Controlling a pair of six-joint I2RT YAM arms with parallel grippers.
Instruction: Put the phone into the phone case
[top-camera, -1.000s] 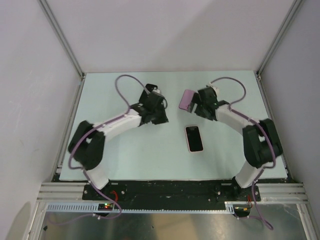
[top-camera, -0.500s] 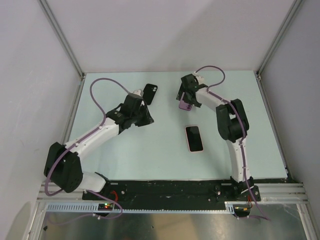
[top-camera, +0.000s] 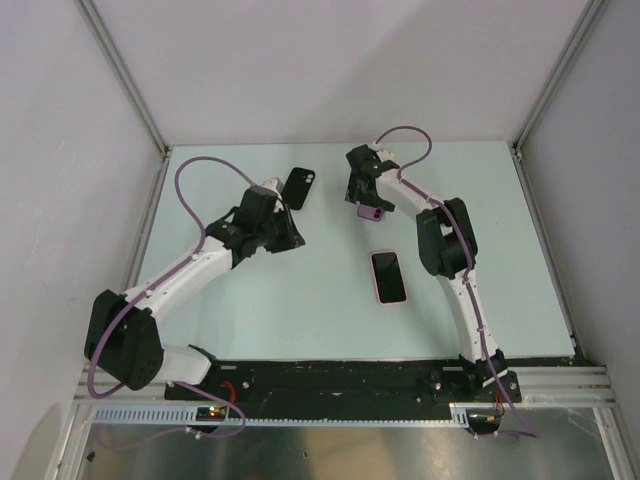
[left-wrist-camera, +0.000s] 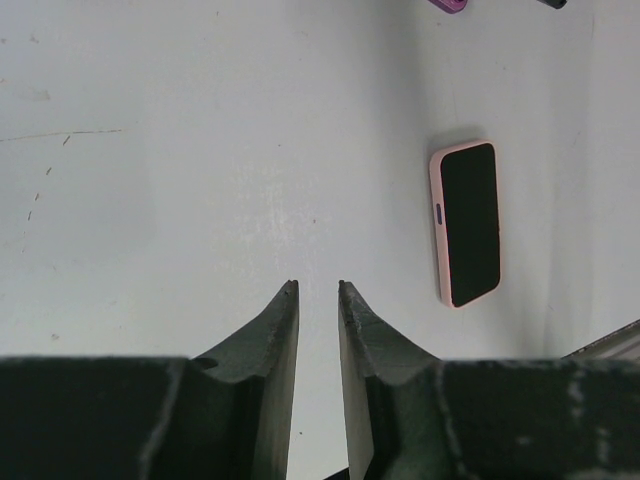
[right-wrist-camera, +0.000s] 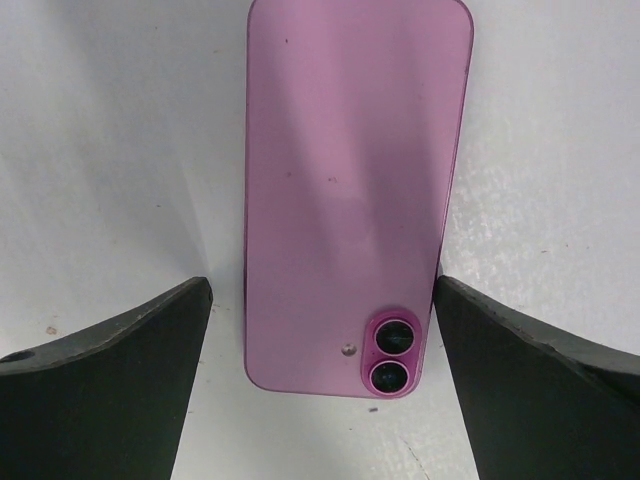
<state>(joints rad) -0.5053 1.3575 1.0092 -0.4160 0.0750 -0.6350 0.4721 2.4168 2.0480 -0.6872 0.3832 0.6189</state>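
My right gripper closes on the purple phone next, since my fingers are down beside the side edges of the phone's camera end.
The purple phone (right-wrist-camera: 355, 190) lies face down on the table, its two camera lenses toward the wrist; it also shows in the top view (top-camera: 372, 210). My right gripper (right-wrist-camera: 322, 283) is open and straddles the phone's camera end, one finger on each side with small gaps; in the top view it (top-camera: 366, 197) is at the far middle. A black phone case (top-camera: 298, 187) lies flat to the left. My left gripper (left-wrist-camera: 316, 288) is empty, its fingers only a narrow gap apart, above bare table just near of the case (top-camera: 288, 240).
A phone with a dark screen in a pink case (top-camera: 388, 277) lies right of the table's middle, also in the left wrist view (left-wrist-camera: 468, 222). White walls and metal posts enclose the table. Cables loop over both arms.
The right arm moved a little to the left and toward the far side, and came down over the purple phone, which already lay flat on the table. The left arm drew back left from the black case, which now lies alone.
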